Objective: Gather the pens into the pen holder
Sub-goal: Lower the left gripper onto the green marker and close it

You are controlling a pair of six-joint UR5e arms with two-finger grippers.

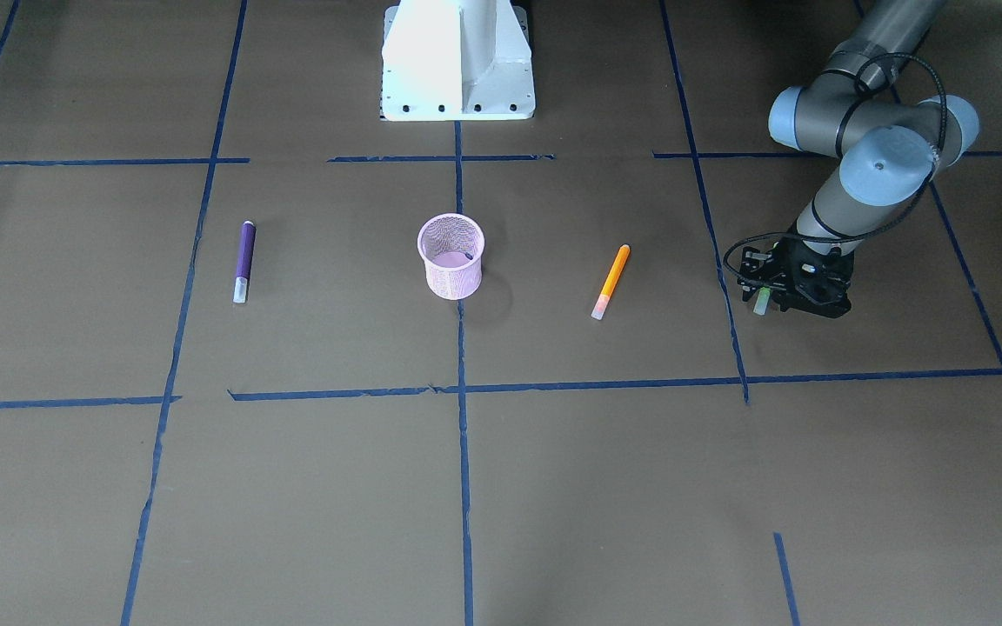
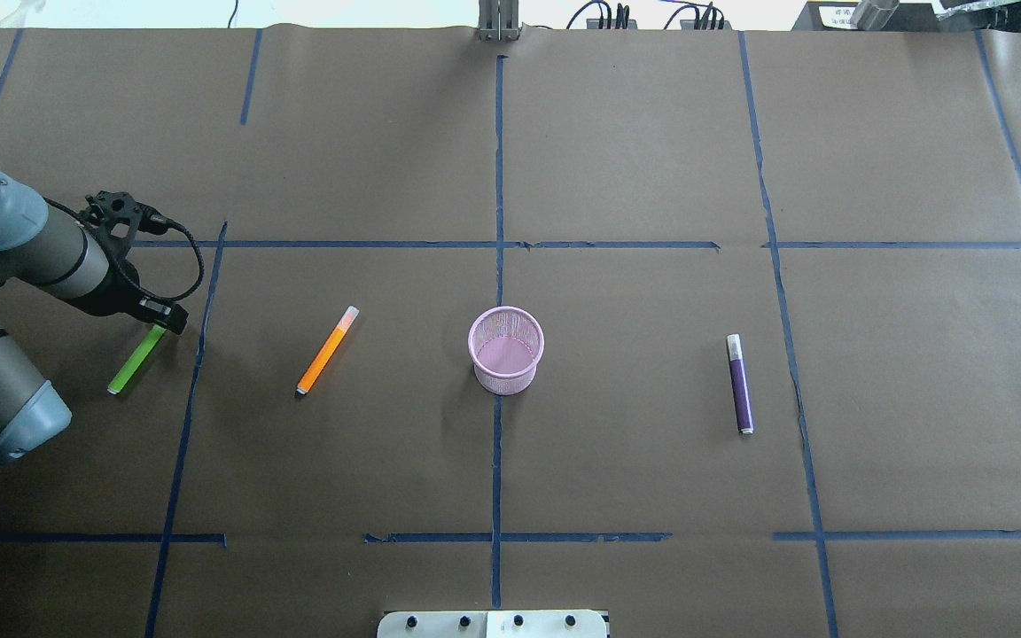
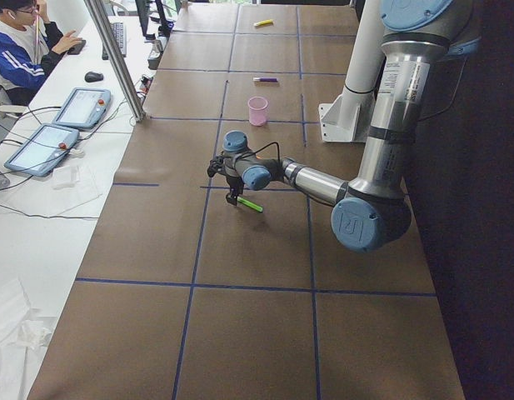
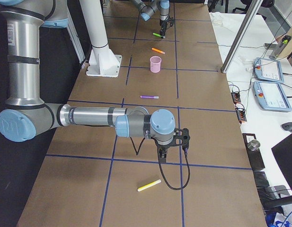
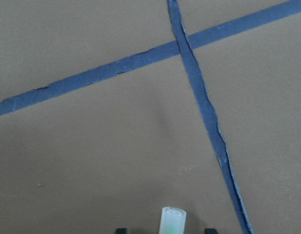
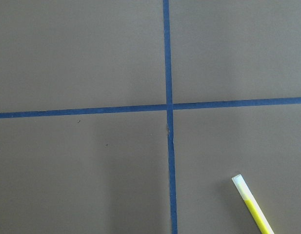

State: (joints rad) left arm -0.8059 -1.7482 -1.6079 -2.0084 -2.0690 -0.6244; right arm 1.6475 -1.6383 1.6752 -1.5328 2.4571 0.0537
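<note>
My left gripper grabs the green pen by its pale end (image 1: 761,303) with the cap next, to collect it into the pen holder (image 1: 450,256).
The pink mesh pen holder (image 2: 505,379) stands upright at the table's middle, also in the front view (image 1: 453,280). The orange pen (image 2: 326,351) lies to its left and the purple pen (image 2: 740,385) to its right. The green pen (image 2: 134,363) lies at the far left. My left gripper (image 2: 165,322) is low over its capped end, open, with its fingertips (image 5: 122,230) on either side of the pale cap (image 5: 172,222) and not touching it. My right gripper (image 4: 170,150) hovers well above the table far to the right; it is open.
A yellow pen (image 4: 149,185) lies near the right gripper and shows in the right wrist view (image 6: 252,207). Blue tape lines cross the brown table. The white robot base (image 1: 457,65) stands behind the holder. Operators' desks with tablets (image 3: 61,125) run along the side opposite the white robot base.
</note>
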